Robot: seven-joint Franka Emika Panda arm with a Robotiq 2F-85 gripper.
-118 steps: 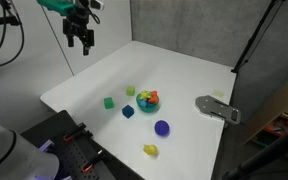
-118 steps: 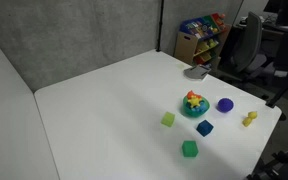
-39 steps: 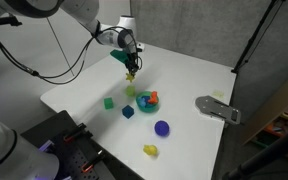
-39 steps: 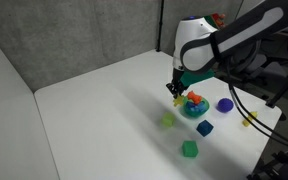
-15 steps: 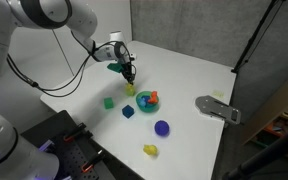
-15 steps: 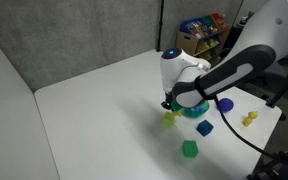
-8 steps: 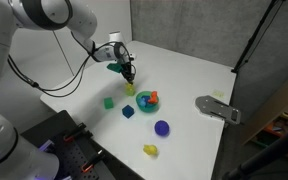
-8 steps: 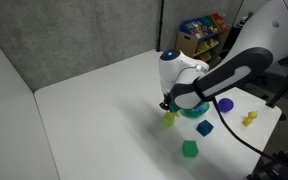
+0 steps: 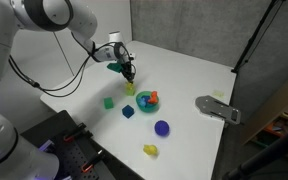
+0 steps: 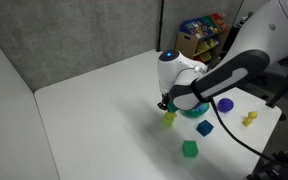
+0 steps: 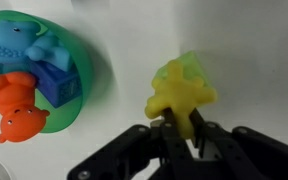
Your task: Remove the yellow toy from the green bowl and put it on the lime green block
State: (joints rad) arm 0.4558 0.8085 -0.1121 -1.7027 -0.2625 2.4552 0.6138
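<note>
I should release the yellow toy now; it would end on the lime green block close beneath.
In the wrist view my gripper (image 11: 182, 123) is shut on the yellow toy (image 11: 179, 90), a small knobbly piece sticking out past the fingertips. A pale edge of the lime green block (image 11: 192, 64) shows right behind the toy; whether they touch I cannot tell. The green bowl (image 11: 92, 72) lies to the left, holding a blue toy, an orange toy and a blue block. In both exterior views the gripper (image 9: 130, 76) (image 10: 166, 104) hangs low over the lime green block (image 9: 130, 90) (image 10: 169, 120), beside the bowl (image 9: 147, 101) (image 10: 194, 110).
On the white table lie a darker green cube (image 9: 109, 102) (image 10: 189, 149), a dark blue cube (image 9: 128, 111) (image 10: 204, 128), a round purple thing (image 9: 161, 127) (image 10: 225, 104) and a larger yellow toy (image 9: 150, 150) (image 10: 249, 118). A grey fixture (image 9: 217, 108) sits at the table's edge.
Over the last second the gripper moved only slightly, bringing the yellow toy further over the lime green block. Before that, the arm came in from high at the back and, holding the yellow toy, sank toward the lime green block.
</note>
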